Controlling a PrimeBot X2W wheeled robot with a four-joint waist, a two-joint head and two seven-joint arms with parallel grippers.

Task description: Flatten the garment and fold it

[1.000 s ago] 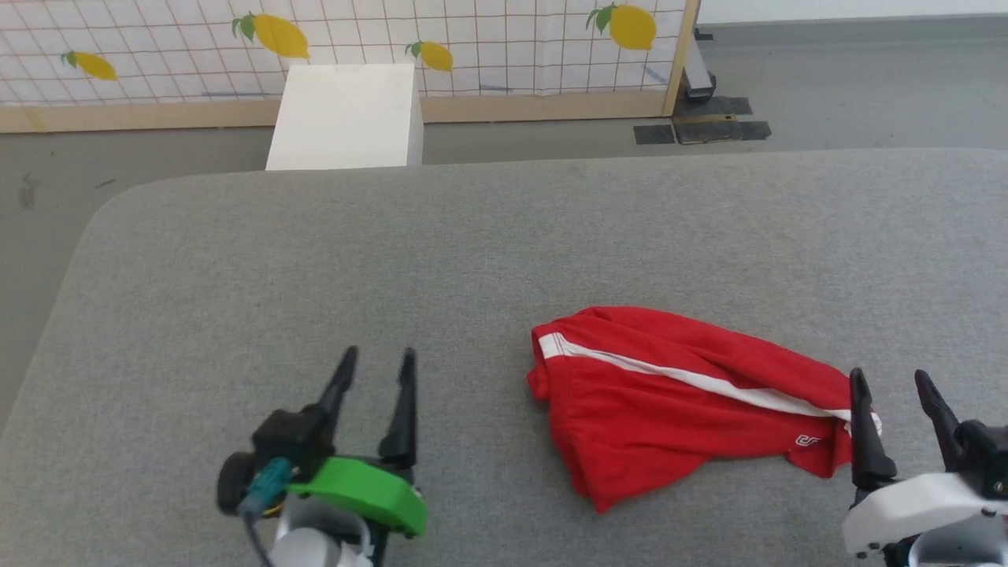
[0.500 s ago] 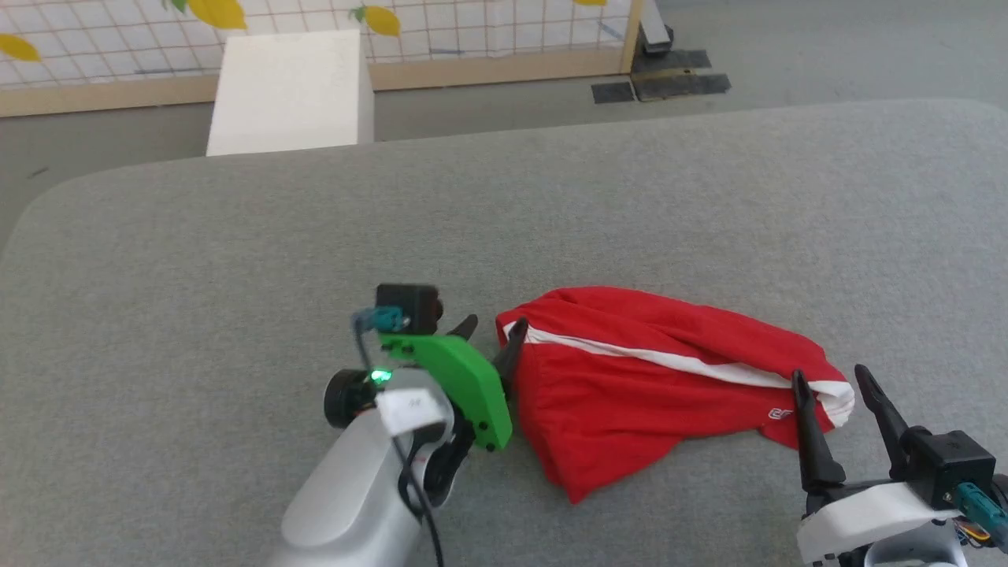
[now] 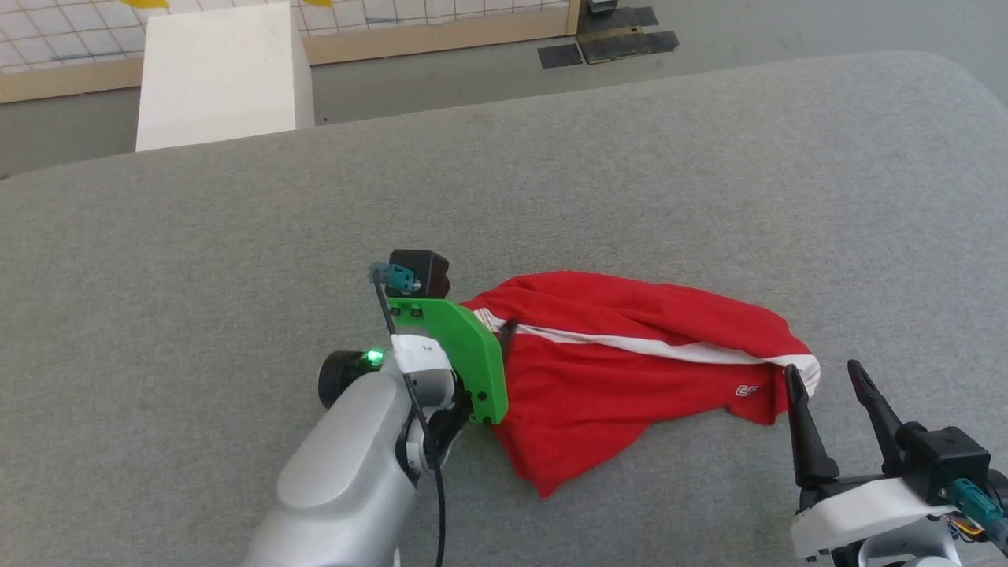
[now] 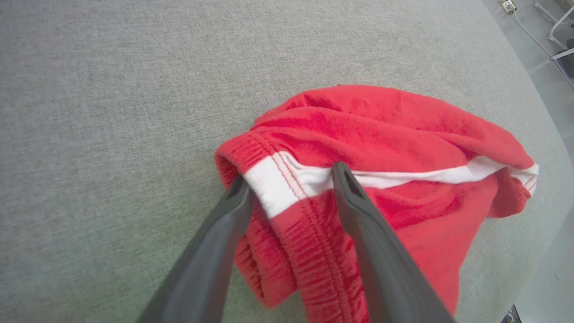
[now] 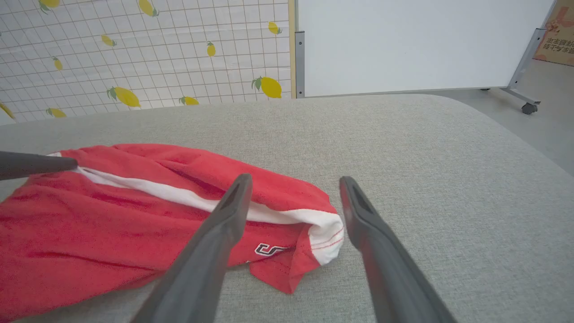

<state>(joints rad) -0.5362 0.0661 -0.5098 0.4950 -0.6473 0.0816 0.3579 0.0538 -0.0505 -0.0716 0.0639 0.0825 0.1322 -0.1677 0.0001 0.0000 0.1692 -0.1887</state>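
Observation:
The right gripper needs to pull the creased cloth flat before folding, so next it should grab the garment by its white-trimmed corner (image 3: 806,368) beside the small logo (image 3: 746,390).
The garment (image 3: 630,354) lies crumpled on the grey table, bright red with a white band running along it. My left gripper (image 3: 492,327) is at its left end, behind a green bracket. In the left wrist view the left gripper (image 4: 289,175) is open, its two fingers straddling the garment's (image 4: 394,130) gathered edge where the white band ends. My right gripper (image 3: 823,370) stands open at the garment's right end. In the right wrist view the right gripper (image 5: 295,179) hovers over the white corner patch of the garment (image 5: 134,224) without touching it.
The grey padded table (image 3: 236,236) stretches wide on all sides of the cloth. A white box (image 3: 220,75) stands on the floor beyond the far edge. A lemon-patterned screen (image 5: 134,54) and a white board (image 5: 403,45) stand behind.
The head camera has tilted down and turned. My left arm swung from the table's lower left to the garment's left end, its fingers now around the banded edge. The right gripper stays open.

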